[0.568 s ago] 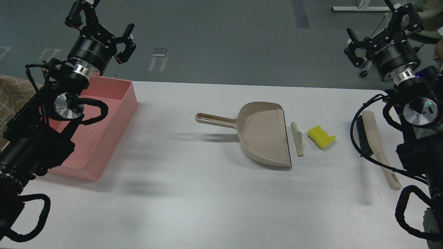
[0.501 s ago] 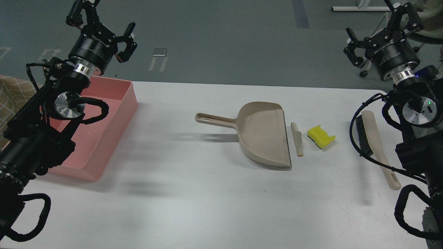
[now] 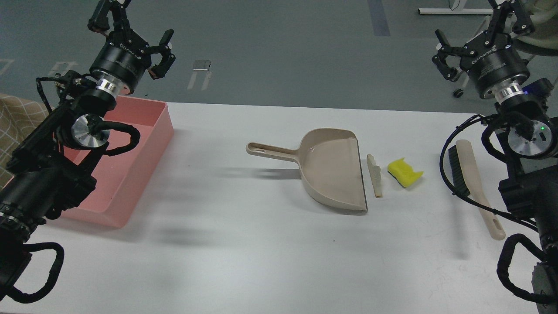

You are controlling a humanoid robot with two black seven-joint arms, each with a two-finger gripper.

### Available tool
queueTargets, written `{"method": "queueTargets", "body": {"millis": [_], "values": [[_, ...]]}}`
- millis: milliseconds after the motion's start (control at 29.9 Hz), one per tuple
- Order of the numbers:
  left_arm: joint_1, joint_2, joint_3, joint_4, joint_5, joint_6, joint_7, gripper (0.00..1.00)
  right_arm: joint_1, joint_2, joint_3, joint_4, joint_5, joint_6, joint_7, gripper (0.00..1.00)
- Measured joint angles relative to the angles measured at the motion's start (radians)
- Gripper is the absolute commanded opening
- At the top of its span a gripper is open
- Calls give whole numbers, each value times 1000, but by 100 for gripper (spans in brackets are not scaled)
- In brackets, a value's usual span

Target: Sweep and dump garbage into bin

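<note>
My right gripper grabs the brush's handle near mid-length (image 3: 479, 198) next, since the long black-bristled brush has its bristled head (image 3: 461, 168) out at the end.
The yellow sponge piece (image 3: 405, 172) and the pale bread-like slice (image 3: 374, 175) lie on the white table just right of the beige dustpan (image 3: 332, 170). The dustpan's open edge faces them and its handle points left. The black-bristled brush (image 3: 473, 182) lies at the right, beside my right arm. The pink bin (image 3: 135, 152) stands at the table's left end. My left gripper (image 3: 133, 41) is open and empty, raised above the bin's far edge. My right gripper (image 3: 481, 30) is open and empty, raised above the table's far right corner.
The white table (image 3: 244, 244) has its far edge along the grey floor. My left arm's thick links cover part of the bin. My right arm's cables hang next to the brush. A small grey object (image 3: 201, 65) lies on the floor beyond the table.
</note>
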Motion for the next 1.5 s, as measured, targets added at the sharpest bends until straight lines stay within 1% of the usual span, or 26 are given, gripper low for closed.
{"method": "queueTargets", "body": {"millis": [434, 568, 735, 802, 935, 1102, 1236, 1336, 1503], "values": [[-12, 0, -3, -11, -2, -2, -1, 98, 1, 0, 9, 9, 1, 0, 9, 100], [-8, 11, -5, -34, -2, -9, -10, 98, 1, -4, 9, 12, 1, 0, 9, 100], [-3, 16, -2, -43, -2, -10, -4, 98, 0, -10, 11, 40, 1, 0, 11, 100], [4, 19, -1, -68, -2, -4, -4, 98, -10, -13, 13, 56, 1, 0, 11, 100], [31, 38, -1, -142, -3, 9, -6, 98, -44, -15, 19, 86, 0, 0, 11, 100], [113, 104, -11, -273, -3, 13, -7, 98, -112, -17, 60, 151, 0, 0, 11, 100], [258, 236, -17, -479, -2, 15, -10, 98, -186, -28, 104, 219, 0, 0, 9, 100], [353, 334, -18, -608, -1, 20, -12, 97, -243, -40, 155, 264, 1, 0, 9, 100], [510, 485, -21, -763, 6, 24, -16, 97, -335, -43, 229, 309, 2, 0, 9, 100]]}}
